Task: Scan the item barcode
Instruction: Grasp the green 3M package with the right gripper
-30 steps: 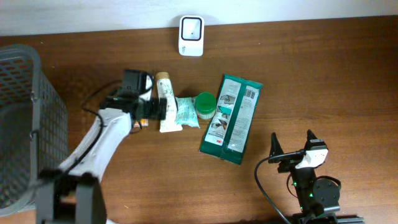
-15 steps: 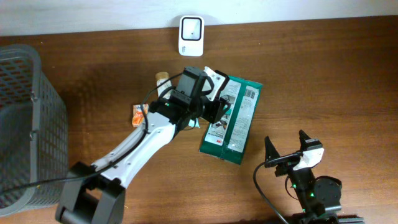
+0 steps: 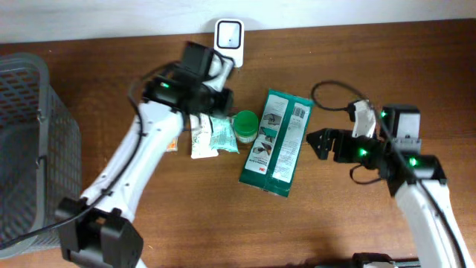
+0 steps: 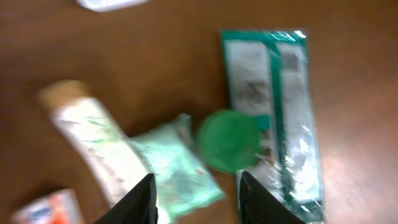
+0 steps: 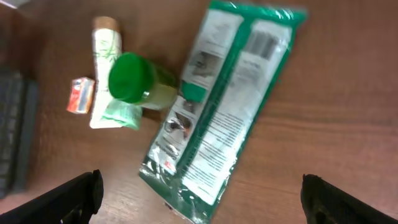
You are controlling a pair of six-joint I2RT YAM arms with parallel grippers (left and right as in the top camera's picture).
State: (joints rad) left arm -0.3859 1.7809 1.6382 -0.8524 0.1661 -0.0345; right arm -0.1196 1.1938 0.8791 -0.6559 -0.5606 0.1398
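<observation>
Next, my right gripper grabs the green package by its long edge near the middle. This leaves the far-end barcode uncovered to scan.
The green package lies flat mid-table, its barcode facing up at the far end. Left of it are a green-capped bottle, a mint packet and a white tube. The white scanner sits at the back edge. My left gripper hovers over the mint packet. Its fingers stand partly apart with nothing between them. My right gripper hangs wide open just right of the package, holding nothing. The barcode shows in the right wrist view.
A grey mesh basket fills the left edge of the table. A small orange packet lies beside the tube, partly under my left arm. A cable loops behind the right arm.
My left arm swung back from over the green package toward the scanner, its jaws narrower than a second ago. My right arm rose from the front edge to beside the package.
</observation>
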